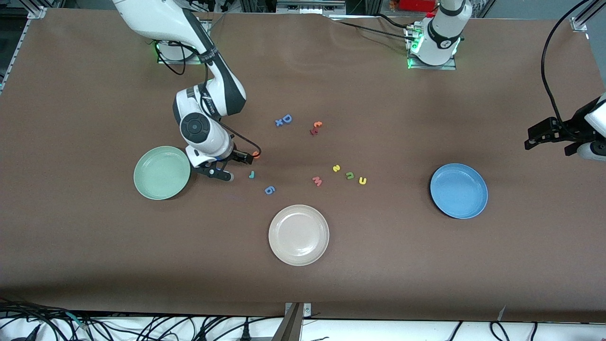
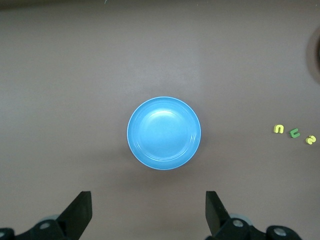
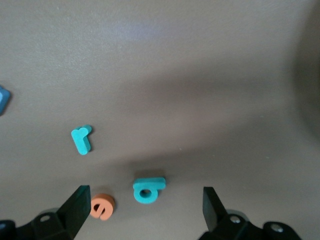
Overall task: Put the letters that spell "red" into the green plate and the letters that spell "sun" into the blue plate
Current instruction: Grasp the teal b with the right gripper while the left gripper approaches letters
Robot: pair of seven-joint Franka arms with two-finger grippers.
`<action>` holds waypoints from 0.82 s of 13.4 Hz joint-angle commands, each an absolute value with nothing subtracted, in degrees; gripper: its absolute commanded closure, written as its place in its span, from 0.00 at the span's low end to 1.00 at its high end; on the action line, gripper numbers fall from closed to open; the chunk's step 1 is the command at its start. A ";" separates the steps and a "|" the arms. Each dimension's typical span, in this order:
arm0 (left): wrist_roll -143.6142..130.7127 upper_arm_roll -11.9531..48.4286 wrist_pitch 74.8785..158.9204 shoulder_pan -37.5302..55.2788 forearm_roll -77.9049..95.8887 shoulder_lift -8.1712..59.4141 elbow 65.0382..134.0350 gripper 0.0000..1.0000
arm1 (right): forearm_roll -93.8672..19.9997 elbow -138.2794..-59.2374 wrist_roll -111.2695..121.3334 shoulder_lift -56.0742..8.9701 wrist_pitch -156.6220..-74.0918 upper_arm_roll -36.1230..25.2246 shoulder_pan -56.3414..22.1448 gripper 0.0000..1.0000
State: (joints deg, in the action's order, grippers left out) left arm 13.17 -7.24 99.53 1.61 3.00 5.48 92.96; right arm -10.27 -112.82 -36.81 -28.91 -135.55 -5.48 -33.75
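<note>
My fingertips are above the teal d and would miss it if I closed now. My right gripper should go down first and then close on the d.
My right gripper [image 1: 236, 167] hangs low and open beside the green plate [image 1: 162, 172]. In the right wrist view the teal d [image 3: 148, 189] lies on the table between the open fingers of the right gripper [image 3: 145, 192]. The orange e [image 3: 102, 206] [image 1: 256, 154] lies close by one finger, and the small teal r [image 3: 81, 139] [image 1: 251, 174] lies just past them. The yellow s [image 1: 336, 167], green n [image 1: 350, 175] and yellow u [image 1: 362, 180] lie in a row mid-table. My left gripper [image 1: 551, 137] [image 2: 148, 200] waits open, high beside the blue plate [image 1: 458, 190] [image 2: 164, 133].
A beige-white plate [image 1: 298, 234] sits nearer the front camera. A blue 6-shaped piece [image 1: 269, 190] and a pink letter [image 1: 317, 181] lie between it and the task letters. A blue capital D [image 1: 287, 118] and red-orange letters [image 1: 316, 127] lie toward the bases.
</note>
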 commanded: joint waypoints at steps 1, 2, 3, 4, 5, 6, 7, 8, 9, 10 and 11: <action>14.15 -6.94 98.53 2.10 4.92 5.53 92.37 0.00 | -11.51 -114.17 -36.83 -29.88 -138.78 -5.27 -33.84 0.01; 14.15 -6.68 98.61 2.28 4.92 5.89 92.29 0.00 | -12.04 -114.17 -37.00 -30.06 -138.87 -5.10 -33.84 0.01; 14.32 -6.59 98.70 2.89 5.01 7.02 92.29 0.00 | -13.09 -114.17 -37.44 -30.32 -138.95 -4.31 -33.84 0.02; 14.24 -6.59 98.70 4.29 6.05 9.03 92.29 0.00 | -13.27 -114.34 -37.96 -30.50 -139.65 -4.05 -33.84 0.02; 13.80 -6.68 99.14 5.96 7.37 10.71 92.29 0.00 | -13.27 -114.69 -38.40 -30.59 -140.44 -3.96 -33.84 0.02; 13.45 -6.68 99.40 7.80 7.47 12.20 92.29 0.00 | -13.27 -114.96 -38.41 -30.93 -141.41 -3.87 -33.84 0.06; 13.45 -6.68 99.49 8.95 7.91 14.22 92.11 0.00 | -13.27 -115.22 -38.41 -31.02 -141.68 -3.87 -33.84 0.16; 13.45 -6.68 100.36 9.49 7.91 16.07 90.72 0.00 | -13.18 -115.31 -38.32 -31.03 -141.68 -3.87 -33.84 0.26; 13.45 -6.59 101.50 10.45 7.82 18.17 89.83 0.00 | -13.18 -115.31 -38.23 -31.03 -141.68 -3.95 -33.84 0.28; 13.45 -6.59 102.12 11.85 7.91 20.19 89.82 0.00 | -13.18 -115.40 -38.23 -31.03 -141.59 -3.96 -33.84 0.28; 13.45 -6.59 103.17 12.74 8.08 22.39 89.74 0.00 | -13.18 -115.75 -38.23 -31.03 -141.59 -3.96 -33.84 0.28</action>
State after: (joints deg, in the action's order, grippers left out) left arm 12.97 -5.98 102.64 11.20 6.32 18.13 92.47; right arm -12.28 -114.69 -38.10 -31.22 -140.47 -4.14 -33.83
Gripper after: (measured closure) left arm 0.000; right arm 0.278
